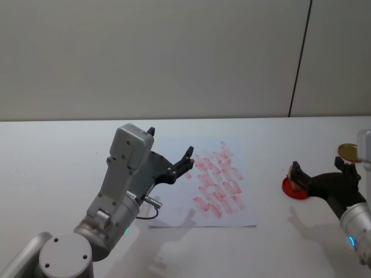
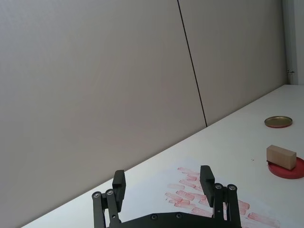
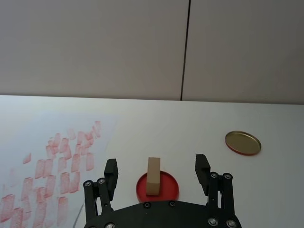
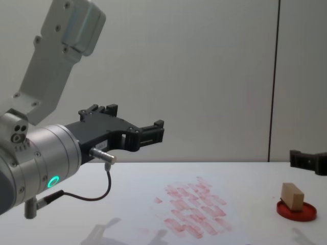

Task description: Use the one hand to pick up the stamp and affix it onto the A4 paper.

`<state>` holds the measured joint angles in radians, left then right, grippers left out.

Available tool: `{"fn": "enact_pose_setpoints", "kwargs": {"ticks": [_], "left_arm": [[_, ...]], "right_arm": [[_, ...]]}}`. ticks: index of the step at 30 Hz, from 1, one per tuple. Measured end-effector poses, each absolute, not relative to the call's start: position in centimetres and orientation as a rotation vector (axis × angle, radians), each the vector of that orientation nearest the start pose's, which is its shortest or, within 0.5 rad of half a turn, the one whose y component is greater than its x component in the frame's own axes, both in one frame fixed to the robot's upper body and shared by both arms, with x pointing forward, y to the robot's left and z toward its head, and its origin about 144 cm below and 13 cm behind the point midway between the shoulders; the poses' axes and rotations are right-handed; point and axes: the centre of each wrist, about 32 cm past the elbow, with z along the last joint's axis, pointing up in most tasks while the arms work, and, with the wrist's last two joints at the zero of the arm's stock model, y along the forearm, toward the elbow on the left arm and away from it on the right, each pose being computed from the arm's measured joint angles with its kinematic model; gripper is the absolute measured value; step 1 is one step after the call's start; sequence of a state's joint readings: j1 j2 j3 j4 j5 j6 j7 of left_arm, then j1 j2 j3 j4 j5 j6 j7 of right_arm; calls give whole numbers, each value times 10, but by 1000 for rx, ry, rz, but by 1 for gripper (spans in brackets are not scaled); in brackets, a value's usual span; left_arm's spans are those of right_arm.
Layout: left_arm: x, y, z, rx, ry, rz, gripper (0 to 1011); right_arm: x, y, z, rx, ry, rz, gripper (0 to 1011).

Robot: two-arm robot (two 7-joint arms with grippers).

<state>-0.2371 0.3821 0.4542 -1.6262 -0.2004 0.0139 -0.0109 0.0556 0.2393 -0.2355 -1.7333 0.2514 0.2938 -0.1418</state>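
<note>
The right gripper grabs the stamp by its clean upper wooden sides next, since its bottom side sits on the red ink pad (image 4: 297, 216).
The stamp (image 3: 153, 175), a small tan wooden block, stands on a round red ink pad (image 3: 168, 187) at the table's right. My right gripper (image 3: 156, 166), on the blue-ringed arm, is open, one finger on each side of the stamp, with a gap to both. In the chest view it (image 4: 308, 162) hangs above and in front of the stamp (image 4: 292, 196). The A4 paper (image 1: 240, 150), covered in rows of red marks, lies mid-table. My left gripper (image 1: 171, 143), on the green-ringed arm, hovers open over the paper's left part, holding nothing.
A gold round lid (image 3: 243, 142) lies on the table beyond the ink pad, toward the far right. A grey wall with a dark vertical seam runs behind the white table. A thin cable loops under the left wrist (image 4: 97, 196).
</note>
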Motion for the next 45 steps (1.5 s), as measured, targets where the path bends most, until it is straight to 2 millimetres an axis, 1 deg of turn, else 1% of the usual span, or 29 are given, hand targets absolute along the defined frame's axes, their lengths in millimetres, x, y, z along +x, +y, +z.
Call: {"fn": "enact_pose_setpoints", "kwargs": {"ticks": [7,12,13,18,25,37,45], "left_arm": [[492,198,1204,61,-268,1124,993],[492,198,1204,61,-268,1124,993],[492,198,1204,61,-268,1124,993],[492,198,1204,61,-268,1124,993],[492,198,1204,61,-268,1124,993],[492,198,1204,61,-268,1124,993],[492,198,1204,61,-268,1124,993]], "right_arm": [[473,-212,1199,-156,116,-1472,1001],[487,-213,1198,-184,144,-1489,1001],[487,-213,1198,-184,144,-1489,1001],[501,-214,1196,-213,170,-1488,1001],[515,-211,1194,-234,199,-1468,1001],[530,-203,1191,-266,261,-1413,1001],[535,-199,1188,-280,307,-1404,1001]]}}
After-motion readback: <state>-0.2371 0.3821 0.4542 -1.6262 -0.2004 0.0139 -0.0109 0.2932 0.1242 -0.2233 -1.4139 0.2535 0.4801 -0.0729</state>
